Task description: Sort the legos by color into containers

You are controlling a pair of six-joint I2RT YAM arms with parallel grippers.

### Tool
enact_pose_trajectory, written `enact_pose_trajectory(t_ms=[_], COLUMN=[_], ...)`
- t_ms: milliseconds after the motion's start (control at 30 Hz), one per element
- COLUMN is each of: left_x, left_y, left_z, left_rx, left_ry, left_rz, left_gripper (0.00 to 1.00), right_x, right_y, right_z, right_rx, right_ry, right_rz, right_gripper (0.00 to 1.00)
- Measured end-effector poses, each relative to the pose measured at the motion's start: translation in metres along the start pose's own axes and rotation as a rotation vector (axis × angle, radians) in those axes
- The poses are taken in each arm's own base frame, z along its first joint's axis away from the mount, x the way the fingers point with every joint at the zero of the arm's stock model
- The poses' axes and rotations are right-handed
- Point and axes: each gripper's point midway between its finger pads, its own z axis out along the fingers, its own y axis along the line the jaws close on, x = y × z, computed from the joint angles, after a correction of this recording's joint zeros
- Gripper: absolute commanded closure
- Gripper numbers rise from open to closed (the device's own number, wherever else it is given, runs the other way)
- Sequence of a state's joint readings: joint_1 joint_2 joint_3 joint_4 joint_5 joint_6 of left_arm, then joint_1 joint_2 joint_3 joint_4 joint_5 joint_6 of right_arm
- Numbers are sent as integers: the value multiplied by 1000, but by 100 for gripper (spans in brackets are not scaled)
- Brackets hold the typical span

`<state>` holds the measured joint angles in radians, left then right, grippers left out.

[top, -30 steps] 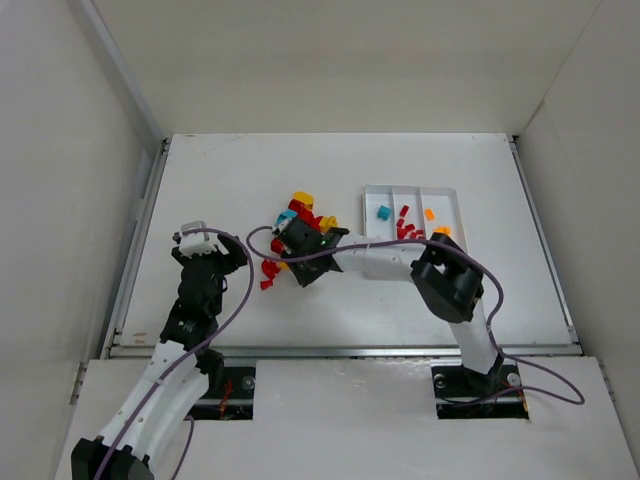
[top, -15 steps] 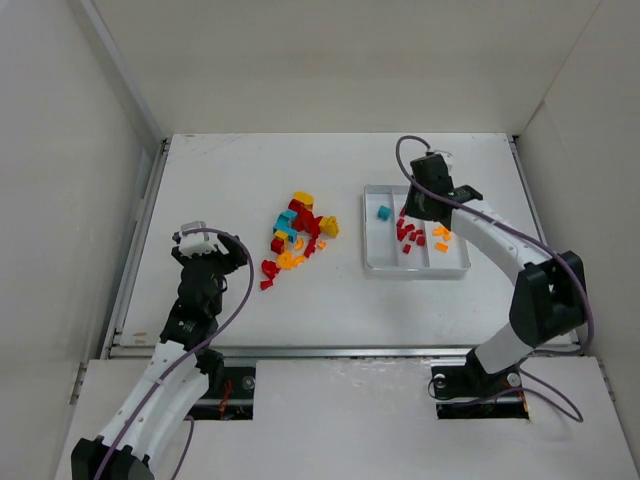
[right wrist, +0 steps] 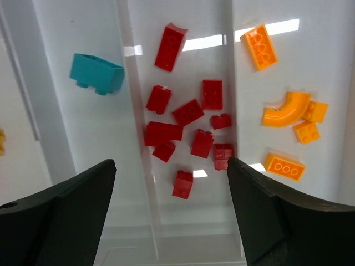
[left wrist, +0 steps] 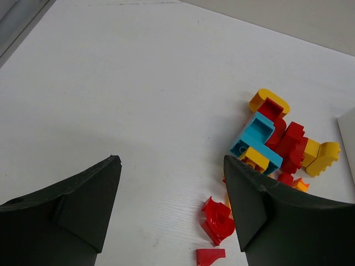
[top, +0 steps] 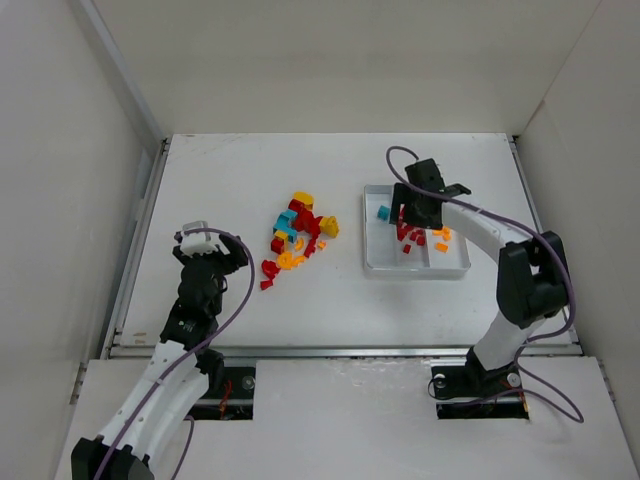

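I will next use my right gripper to grab the yellow brick (top: 328, 226) by its opposite sides, so its other sides stay free for dropping it into the orange container.
Loose legos (top: 295, 235) in red, orange-yellow and teal lie in a pile at mid-table, also in the left wrist view (left wrist: 277, 138). The white tray (top: 415, 272) has three containers side by side. The left one holds a teal brick (right wrist: 96, 73), the middle one several red bricks (right wrist: 183, 127), the right one orange bricks (right wrist: 288, 111). My right gripper (top: 418, 205) hangs open just above the middle compartment (right wrist: 171, 162) with nothing between its fingers. My left gripper (top: 205, 250) stands open and empty (left wrist: 171, 160), high over the table, left of the pile.
Two small red pieces (left wrist: 218, 220) lie apart from the pile, close to my left gripper's right finger in the left wrist view. A tray divider (right wrist: 128, 66) runs between the teal and red compartments. White walls enclose the table on the left, back and right.
My right arm swung from the pile over to the tray and its jaws have opened above the red compartment. The left arm has not moved.
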<state>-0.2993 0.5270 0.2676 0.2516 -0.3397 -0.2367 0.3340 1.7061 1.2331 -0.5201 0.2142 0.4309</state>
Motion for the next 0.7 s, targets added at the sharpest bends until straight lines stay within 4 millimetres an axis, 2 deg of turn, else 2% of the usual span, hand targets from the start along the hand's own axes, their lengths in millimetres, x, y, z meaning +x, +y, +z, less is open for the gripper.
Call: enact_pose_trajectory(t_ms=[100, 167, 233, 367, 433, 533, 700], left_x=[1, 2, 4, 6, 6, 6, 5], left_y=[0, -1, -1, -1, -1, -1, -1], left_z=[0, 1, 2, 2, 2, 2, 3], left_rx=[3, 6, 8, 11, 11, 10, 8], left_ry=[4, 10, 17, 24, 23, 23, 18], left_rz=[4, 11, 17, 25, 26, 26, 24], left_gripper=[29, 29, 29, 29, 29, 29, 29], right_x=[-5, -7, -7, 1, 4, 1, 2], right_y=[15, 36, 66, 142, 167, 186, 191], right_z=[-7, -17, -30, -60, -64, -46, 7], right_rx=[-34, -68, -121, -278, -336, -358, -302], right_ry=[-20, -46, -78, -124, -123, -108, -60], right_rz=[-60, -129, -210, -351, -374, -379, -463], right_gripper=[13, 13, 13, 16, 16, 16, 14])
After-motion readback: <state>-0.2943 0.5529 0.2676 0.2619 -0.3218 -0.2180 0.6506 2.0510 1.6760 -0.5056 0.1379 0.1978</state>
